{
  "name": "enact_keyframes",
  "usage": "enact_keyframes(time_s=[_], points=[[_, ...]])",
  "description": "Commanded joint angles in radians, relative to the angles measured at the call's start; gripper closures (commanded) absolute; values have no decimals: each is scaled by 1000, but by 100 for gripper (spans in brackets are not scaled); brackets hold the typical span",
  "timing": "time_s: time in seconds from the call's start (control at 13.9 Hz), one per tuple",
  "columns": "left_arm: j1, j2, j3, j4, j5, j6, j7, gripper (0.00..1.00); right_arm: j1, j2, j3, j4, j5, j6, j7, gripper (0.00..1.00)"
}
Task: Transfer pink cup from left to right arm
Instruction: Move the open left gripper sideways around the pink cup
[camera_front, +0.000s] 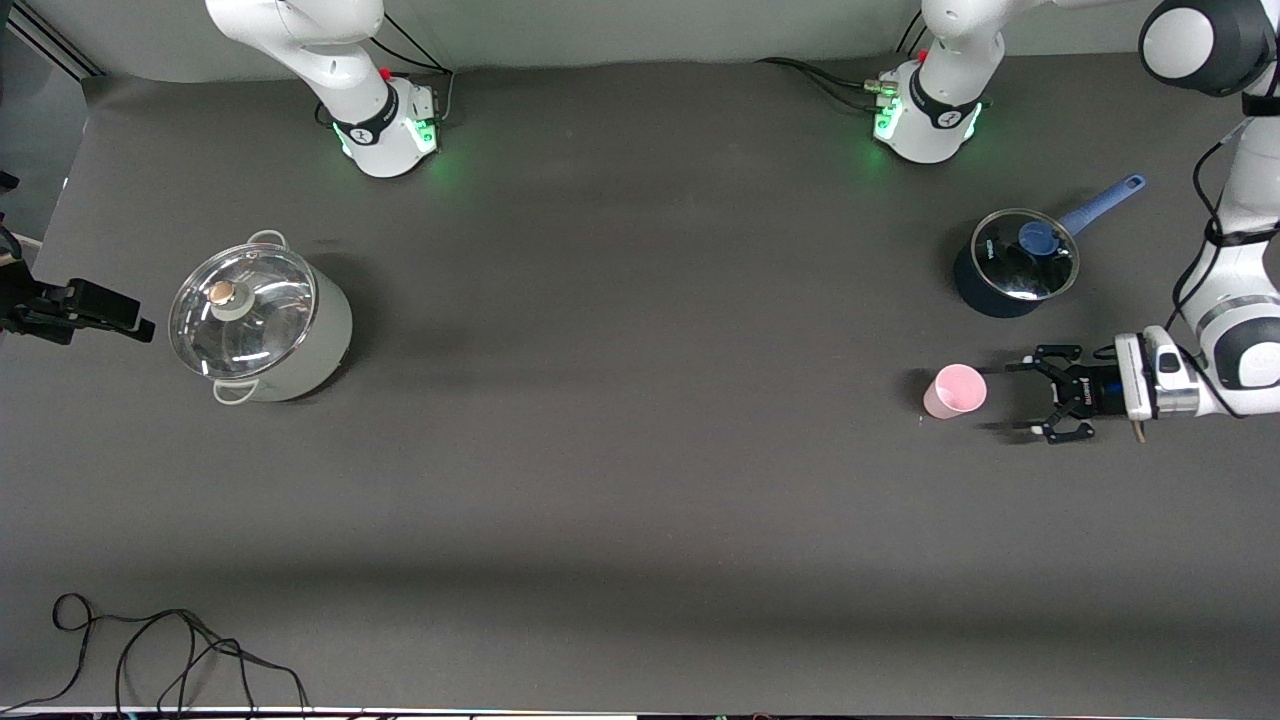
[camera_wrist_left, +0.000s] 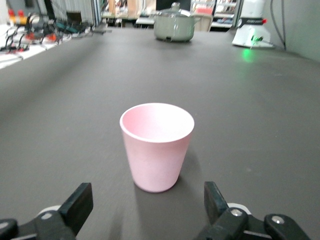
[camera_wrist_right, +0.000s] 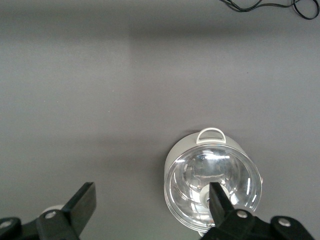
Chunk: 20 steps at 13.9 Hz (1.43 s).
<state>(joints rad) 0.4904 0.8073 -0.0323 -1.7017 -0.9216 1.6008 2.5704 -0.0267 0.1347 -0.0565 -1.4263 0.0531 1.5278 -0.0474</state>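
I should next grab the pink cup by its side (camera_front: 944, 396) (camera_wrist_left: 157, 162) with my left gripper to pass it to my right arm.
The pink cup (camera_front: 955, 390) stands upright on the dark table toward the left arm's end, nearer to the front camera than the blue saucepan. My left gripper (camera_front: 1018, 397) is low beside it, open, and points at the cup. In the left wrist view the pink cup (camera_wrist_left: 157, 145) stands just ahead of the left gripper (camera_wrist_left: 148, 202), a little short of the gap between the fingers and untouched. My right gripper (camera_wrist_right: 150, 200) is open and empty, high over the table beside the big lidded pot (camera_wrist_right: 212, 180). It shows at the left edge of the front view.
A grey pot with a glass lid (camera_front: 258, 318) stands toward the right arm's end. A dark blue saucepan with a glass lid (camera_front: 1020, 258) stands near the cup. My right gripper (camera_front: 75, 310) juts in at the front view's edge. Loose cable (camera_front: 170, 650) lies at the near edge.
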Motion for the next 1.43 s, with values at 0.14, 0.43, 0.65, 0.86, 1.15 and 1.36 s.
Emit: enact_keyframes(time_s=[0.14, 0.43, 0.65, 0.86, 1.15, 1.36], points=[[8, 93, -11, 20, -65, -105, 148, 0, 1, 0, -2, 1, 19, -6, 21, 0], [8, 113, -12, 20, -72, -108, 169, 0, -1, 3, -2, 7, 19, -5, 21, 0], [-6, 130, -12, 20, -102, -102, 172, 0, 1, 3, 0, 6, 19, -5, 21, 0], [-9, 161, -43, 20, -134, -87, 177, 0, -1, 3, 0, 6, 19, -5, 21, 0], [-33, 184, -60, 20, -187, -82, 179, 0, 1, 5, 0, 4, 19, -5, 21, 0], [-52, 193, -60, 14, -210, -73, 179, 0, 1, 5, 0, 3, 19, -5, 21, 0]])
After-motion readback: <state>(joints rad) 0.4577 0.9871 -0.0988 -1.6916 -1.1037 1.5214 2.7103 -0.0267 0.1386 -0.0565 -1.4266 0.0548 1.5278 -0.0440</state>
